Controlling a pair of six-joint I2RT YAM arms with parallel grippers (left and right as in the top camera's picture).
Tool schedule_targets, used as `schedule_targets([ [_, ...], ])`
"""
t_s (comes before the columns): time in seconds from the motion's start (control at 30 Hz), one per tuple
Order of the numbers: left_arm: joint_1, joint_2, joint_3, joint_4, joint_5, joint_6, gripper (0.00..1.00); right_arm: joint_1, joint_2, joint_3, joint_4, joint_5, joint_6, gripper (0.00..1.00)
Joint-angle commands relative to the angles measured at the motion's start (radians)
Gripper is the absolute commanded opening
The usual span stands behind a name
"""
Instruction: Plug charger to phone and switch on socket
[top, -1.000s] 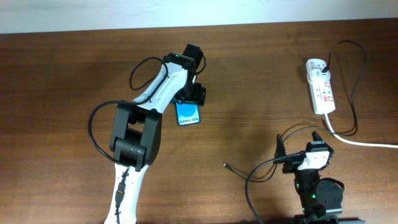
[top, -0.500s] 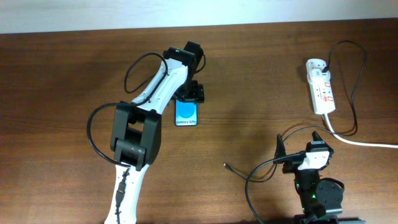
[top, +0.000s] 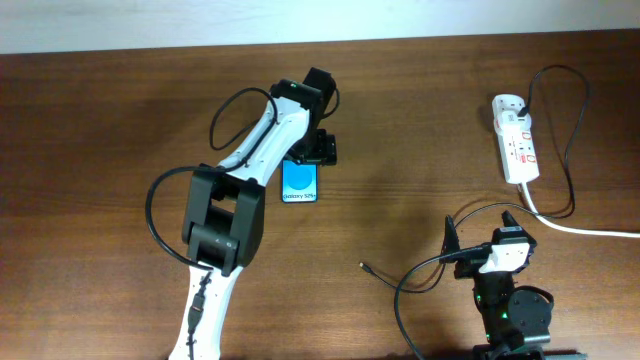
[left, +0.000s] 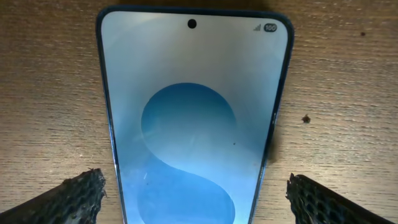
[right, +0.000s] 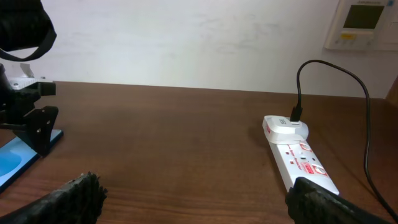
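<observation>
My left gripper's fingers are still above the phone's edges, so it is too early to close. The gripper lowers first, since it would miss the phone now.
The phone (top: 300, 184) lies flat on the wooden table, blue screen up. My left gripper (top: 316, 150) hovers at its far end. In the left wrist view the phone (left: 193, 93) fills the frame and my left gripper (left: 199, 200) is open, one finger on each side with bare wood between finger and phone. The charger cable's metal-tipped plug (top: 362, 266) lies loose on the table left of the right arm. The white socket strip (top: 517, 140) sits at the far right and also shows in the right wrist view (right: 300, 157). My right gripper (top: 482, 230) is open and empty.
The charger's black cable (top: 572, 110) loops from the strip's far end down its right side. The strip's thick white cord (top: 590, 230) runs off to the right. The right wrist view shows the left gripper (right: 34, 121) over the phone's edge (right: 12, 160).
The phone turned from tilted to straight on the table. My left gripper shifted slightly right above it. The right arm has not moved.
</observation>
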Motion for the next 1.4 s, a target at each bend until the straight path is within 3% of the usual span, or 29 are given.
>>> schedule_targets([
  [0.0, 0.019, 0.011, -0.01, 0.008, -0.011, 0.035, 0.99, 0.006, -0.008, -0.005, -0.006, 0.012, 0.007, 0.98],
  [0.5, 0.023, 0.098, -0.01, -0.001, 0.024, 0.062, 0.99, 0.006, -0.007, -0.005, -0.006, 0.012, 0.007, 0.98],
  [1.37, 0.054, 0.099, -0.01, -0.009, 0.106, 0.106, 0.99, 0.006, -0.007, -0.005, -0.006, 0.012, 0.007, 0.98],
])
